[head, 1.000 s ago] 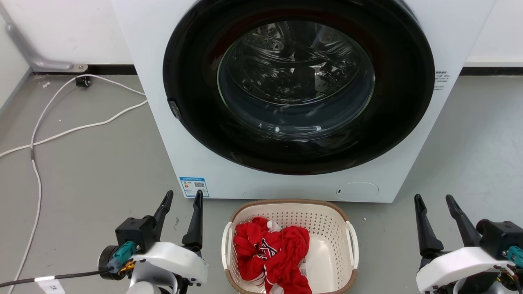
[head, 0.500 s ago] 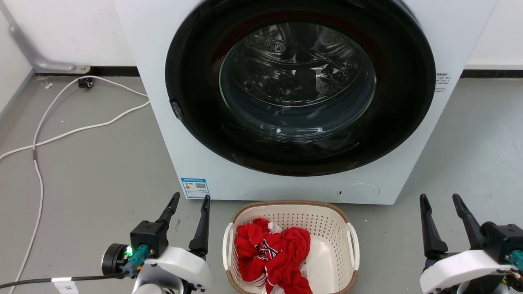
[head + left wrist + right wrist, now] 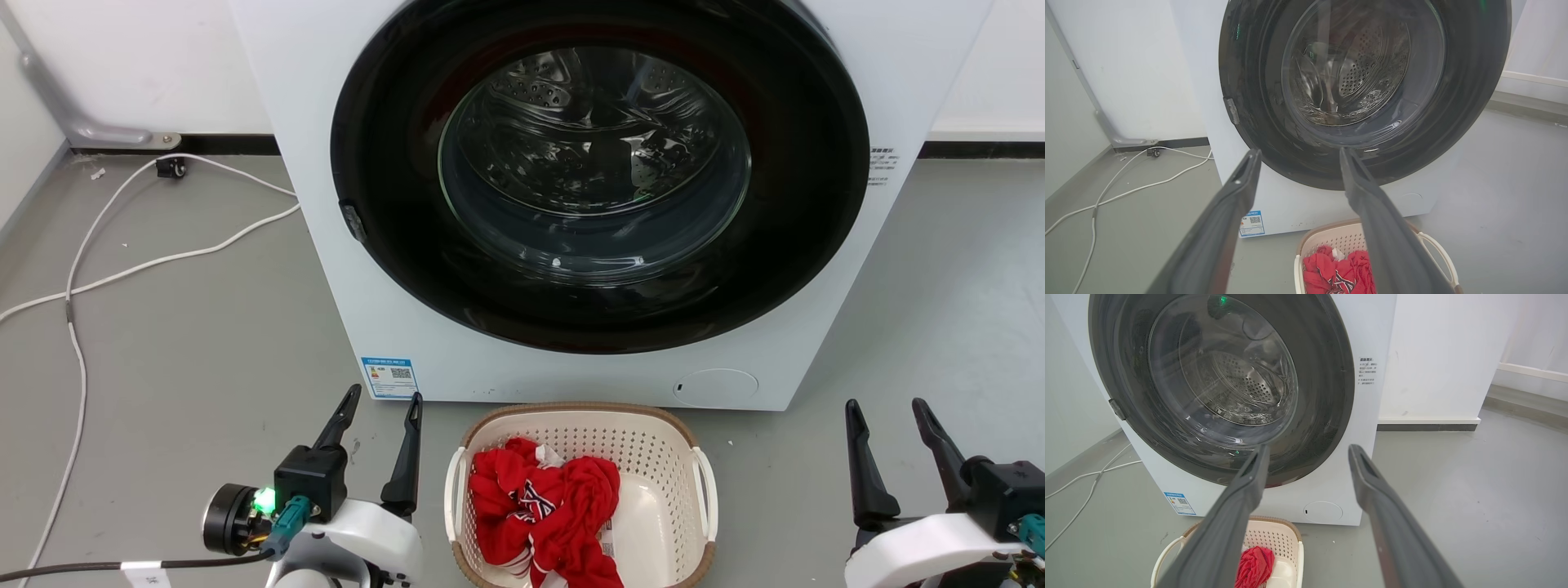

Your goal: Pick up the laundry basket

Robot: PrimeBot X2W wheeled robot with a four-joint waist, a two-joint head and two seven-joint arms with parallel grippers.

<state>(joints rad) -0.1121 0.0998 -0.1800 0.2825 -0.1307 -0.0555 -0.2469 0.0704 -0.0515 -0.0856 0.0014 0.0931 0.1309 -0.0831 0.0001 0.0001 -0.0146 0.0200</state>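
Observation:
The red clothes point(image 3: 546, 510) lie loose and could spill, so my left gripper will next grab the white loop handle point(image 3: 453, 493) nearest them to pick up the laundry basket.
The cream laundry basket point(image 3: 661, 445) with a brown rim and white side handles sits on the grey floor at the bottom middle of the head view, just in front of the washing machine. Red clothing point(image 3: 547, 506) lies inside it. My left gripper point(image 3: 384, 400) hovers open to the basket's left, a short gap from the left handle. Well apart on the basket's right, my right gripper point(image 3: 886, 406) is open too. The basket point(image 3: 1347, 241) shows low between the left fingers, and the basket point(image 3: 1278, 535) appears at the bottom of the right wrist view.
The white washing machine point(image 3: 326, 204) with its round dark glass door point(image 3: 596, 163) shut stands right behind the basket. White cables point(image 3: 163, 257) trail over the floor at the left. A white wall corner point(image 3: 1437, 375) rises right of the machine.
The left gripper has shifted right, closer to the basket, and turned more upright. The right gripper has dropped slightly lower in view. The basket stays put.

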